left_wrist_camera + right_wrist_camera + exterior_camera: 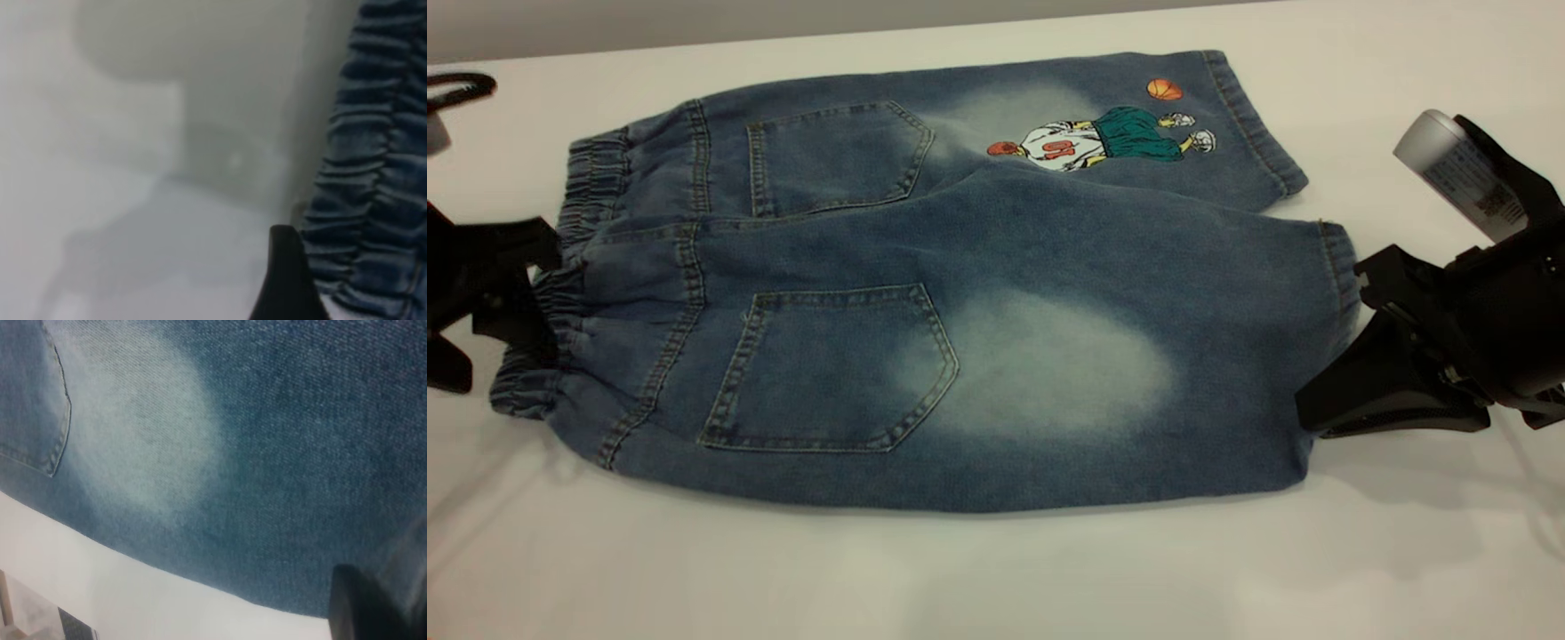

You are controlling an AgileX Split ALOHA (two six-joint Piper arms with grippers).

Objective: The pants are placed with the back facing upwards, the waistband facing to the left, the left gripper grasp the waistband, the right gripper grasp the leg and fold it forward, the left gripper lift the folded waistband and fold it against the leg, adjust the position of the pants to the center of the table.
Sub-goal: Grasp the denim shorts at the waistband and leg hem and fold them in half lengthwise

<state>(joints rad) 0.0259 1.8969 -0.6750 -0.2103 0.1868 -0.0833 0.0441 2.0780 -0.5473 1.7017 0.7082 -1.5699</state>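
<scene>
My left gripper is going to grab the ruffled waistband of the denim pants' (925,293) top, to fold the plain leg over the cartoon leg (1103,133).
The blue denim pants (925,293) lie back-up on the white table (996,578), with two back pockets showing. The ruffled waistband (591,178) points left. The cartoon leg (1103,133) lies at the back. The plain leg (1049,364) with the pale patch is in front, overlapping it a little. My left gripper (547,298) is at the near half of the waistband (373,200), right against the ruffles. My right gripper (1334,342) stands open at the plain leg's hem, one fingertip (1360,267) above it and one low by the table. The faded patch (147,433) shows in the upper left of the right wrist view.
A black loop (463,87) lies at the far left edge. A grey cylinder (1449,164) sits on the right arm. The table's back edge (871,31) runs just behind the pants. Bare tabletop lies in front of the pants.
</scene>
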